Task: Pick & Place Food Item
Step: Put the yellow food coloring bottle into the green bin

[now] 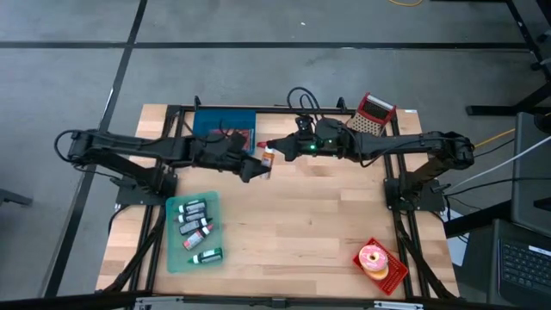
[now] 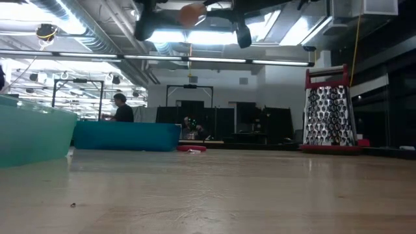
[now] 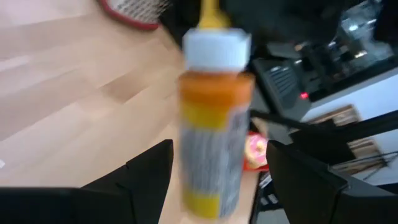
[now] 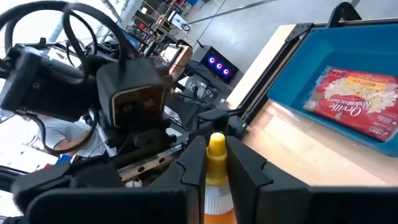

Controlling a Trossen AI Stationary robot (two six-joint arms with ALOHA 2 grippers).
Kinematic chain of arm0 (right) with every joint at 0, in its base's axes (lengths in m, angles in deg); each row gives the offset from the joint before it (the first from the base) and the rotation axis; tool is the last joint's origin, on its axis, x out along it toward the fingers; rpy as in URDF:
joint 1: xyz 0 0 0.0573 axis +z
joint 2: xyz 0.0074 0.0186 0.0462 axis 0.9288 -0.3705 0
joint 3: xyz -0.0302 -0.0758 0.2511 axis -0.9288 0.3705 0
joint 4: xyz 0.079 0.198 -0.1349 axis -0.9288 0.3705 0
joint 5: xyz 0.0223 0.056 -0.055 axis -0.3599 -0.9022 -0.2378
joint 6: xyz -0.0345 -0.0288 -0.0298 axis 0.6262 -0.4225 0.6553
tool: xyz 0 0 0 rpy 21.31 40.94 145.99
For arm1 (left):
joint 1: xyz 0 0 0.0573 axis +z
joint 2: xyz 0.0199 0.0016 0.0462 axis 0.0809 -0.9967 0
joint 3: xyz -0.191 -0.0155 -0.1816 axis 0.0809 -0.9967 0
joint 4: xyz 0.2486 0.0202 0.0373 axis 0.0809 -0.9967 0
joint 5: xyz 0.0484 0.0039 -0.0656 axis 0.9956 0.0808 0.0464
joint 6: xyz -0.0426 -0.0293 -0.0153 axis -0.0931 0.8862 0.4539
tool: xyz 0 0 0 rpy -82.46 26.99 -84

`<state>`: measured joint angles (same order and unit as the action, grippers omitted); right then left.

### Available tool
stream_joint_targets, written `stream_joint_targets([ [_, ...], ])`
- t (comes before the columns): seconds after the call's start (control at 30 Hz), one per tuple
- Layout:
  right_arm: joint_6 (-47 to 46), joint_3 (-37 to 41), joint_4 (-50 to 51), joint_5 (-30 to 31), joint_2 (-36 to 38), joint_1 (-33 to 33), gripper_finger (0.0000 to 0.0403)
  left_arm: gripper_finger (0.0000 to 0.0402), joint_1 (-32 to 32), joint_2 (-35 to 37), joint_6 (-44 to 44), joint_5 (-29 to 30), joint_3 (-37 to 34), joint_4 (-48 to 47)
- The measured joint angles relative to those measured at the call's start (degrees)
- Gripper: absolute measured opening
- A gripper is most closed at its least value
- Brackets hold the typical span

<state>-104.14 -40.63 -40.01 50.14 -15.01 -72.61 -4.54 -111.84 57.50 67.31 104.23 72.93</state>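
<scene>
My left gripper grabs the yellow food coloring bottle by its body next, to move the bottle into the teal tray.
A yellow food coloring bottle (image 3: 214,118) with an orange body, a white cap and a yellow nozzle hangs high above the table's far middle (image 1: 268,158). My right gripper (image 4: 216,163) is shut on its top. My left gripper (image 3: 217,180) is open and comes from the table's left. Its two fingers (image 3: 149,177) stand on either side of the bottle's body without touching it. In the low view only the bottle's orange underside (image 2: 192,13) shows at the top, between dark arm parts. My right gripper pinches the bottle's yellow nozzle (image 4: 216,146) between its two fingers, just above the white cap (image 4: 214,198). The fingers come nearly level from the table's right. The bottle is lifted clear of the table, its body below the fingers.
A blue bin (image 1: 207,120) holding a popcorn packet (image 4: 354,99) stands at the far edge, with a red-framed grater (image 1: 372,114) at the far right. A teal tray (image 1: 176,258) with several small bottles lies near left, and a red plate (image 1: 398,274) with a doughnut near right.
</scene>
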Motion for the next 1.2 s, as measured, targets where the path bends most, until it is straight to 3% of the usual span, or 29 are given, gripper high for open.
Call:
stream_joint_targets([
  [0.27,-0.2,0.0,-0.2,-0.3,0.0,0.0,0.0041,0.0253,3.0,-5.1,-0.2,-6.7,0.0,8.0],
  [0.43,-0.2,0.0,-0.2,-0.5,0.0,0.0,0.0041,0.0244,3.1,-7.1,-1.2,-6.9,0.0,8.1],
  [0.77,0.1,-0.1,-0.7,-1.2,0.0,0.0,0.0043,0.0105,3.7,-5.6,-4.6,-6.9,0.0,8.2],
  [0.87,0.2,-0.1,-1.2,-1.6,0.0,0.0,0.0064,0.0083,3.8,-4.9,-5.0,-7.8,0.0,8.4],
  [1.2,0.5,-0.1,-1.6,-1.1,0.0,-1.6,0.0169,0.0087,3.5,-2.8,-6.9,-12.2,0.0,3.0],
])
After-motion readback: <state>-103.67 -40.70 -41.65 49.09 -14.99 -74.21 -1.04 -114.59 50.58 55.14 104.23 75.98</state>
